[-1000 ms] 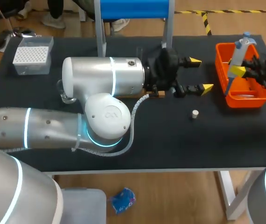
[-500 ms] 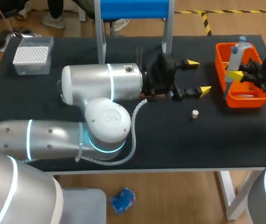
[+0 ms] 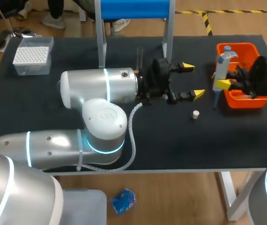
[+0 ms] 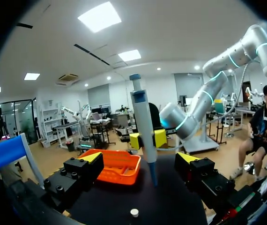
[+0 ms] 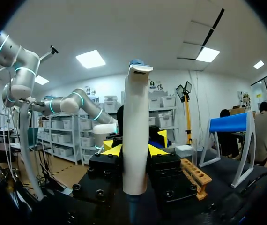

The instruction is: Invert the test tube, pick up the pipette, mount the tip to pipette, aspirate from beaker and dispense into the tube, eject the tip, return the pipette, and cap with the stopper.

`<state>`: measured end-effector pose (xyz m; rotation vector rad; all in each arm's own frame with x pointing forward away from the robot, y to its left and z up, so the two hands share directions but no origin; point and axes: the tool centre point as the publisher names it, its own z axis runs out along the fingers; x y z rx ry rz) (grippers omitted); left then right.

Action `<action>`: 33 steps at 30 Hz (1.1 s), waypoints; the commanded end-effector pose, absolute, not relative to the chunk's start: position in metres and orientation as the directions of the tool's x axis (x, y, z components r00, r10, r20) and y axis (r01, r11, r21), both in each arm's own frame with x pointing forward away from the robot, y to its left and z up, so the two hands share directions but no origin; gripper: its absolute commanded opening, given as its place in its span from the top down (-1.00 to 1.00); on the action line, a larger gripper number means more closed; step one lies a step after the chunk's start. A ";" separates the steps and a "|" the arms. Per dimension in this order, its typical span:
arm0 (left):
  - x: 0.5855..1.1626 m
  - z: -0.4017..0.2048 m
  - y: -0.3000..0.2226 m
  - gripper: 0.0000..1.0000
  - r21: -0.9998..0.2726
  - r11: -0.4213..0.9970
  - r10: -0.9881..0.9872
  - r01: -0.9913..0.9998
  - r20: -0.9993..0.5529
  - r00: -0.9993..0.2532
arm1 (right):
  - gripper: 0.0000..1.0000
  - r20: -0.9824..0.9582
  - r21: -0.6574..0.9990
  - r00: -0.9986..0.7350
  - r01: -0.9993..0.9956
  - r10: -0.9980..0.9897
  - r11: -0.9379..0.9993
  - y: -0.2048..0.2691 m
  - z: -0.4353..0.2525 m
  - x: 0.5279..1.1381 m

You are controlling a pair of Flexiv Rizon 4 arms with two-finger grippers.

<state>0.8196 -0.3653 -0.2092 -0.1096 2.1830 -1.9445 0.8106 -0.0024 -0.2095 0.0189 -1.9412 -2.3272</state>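
The left gripper grabs the pipette by its upper white body (image 3: 221,69) (image 4: 143,117) next, since yellow fingertips already cover the pipette's lower part.
My right gripper (image 3: 227,84) is shut on the white and blue pipette (image 3: 220,68) and holds it upright just left of the orange basket (image 3: 243,99). In the right wrist view the pipette (image 5: 136,136) stands between the yellow tips of that gripper (image 5: 134,151). My left gripper (image 3: 192,80) is open at mid-table with nothing between its fingers. It faces the pipette (image 4: 143,122), which hangs ahead of it (image 4: 139,160). The small white stopper (image 3: 196,114) lies on the mat in front of the left gripper. A dark test tube (image 3: 139,55) stands upright behind the left wrist.
A clear tip box (image 3: 32,55) sits at the far left. A blue-topped stand (image 3: 133,8) rises at the back middle. The wooden tube rack (image 5: 196,176) is mostly hidden by my left arm in the head view. The orange basket (image 4: 114,164) lies behind the pipette.
My right gripper has lifted the pipette out of the orange basket and carried it left, past the basket's edge. My left arm has drawn back slightly to the left.
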 end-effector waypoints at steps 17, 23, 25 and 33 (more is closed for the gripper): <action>0.817 -0.215 -0.337 -1.00 -0.983 -0.119 -0.196 0.140 -0.115 -0.974 | 1.00 0.067 0.977 -0.988 0.093 -0.139 -0.191 0.040 -0.228 0.814; 0.817 -0.215 -0.337 -1.00 -0.983 -0.119 -0.196 0.140 -0.115 -0.974 | 1.00 0.064 0.980 -0.985 0.092 -0.159 -0.179 0.048 -0.231 0.811; 0.817 -0.215 -0.337 -1.00 -0.983 -0.119 -0.196 0.140 -0.115 -0.974 | 1.00 0.062 0.980 -0.985 0.090 -0.161 -0.177 0.049 -0.231 0.811; 0.817 -0.215 -0.337 -1.00 -0.983 -0.119 -0.196 0.140 -0.115 -0.974 | 1.00 0.044 0.983 -0.983 0.075 -0.179 -0.170 0.057 -0.236 0.809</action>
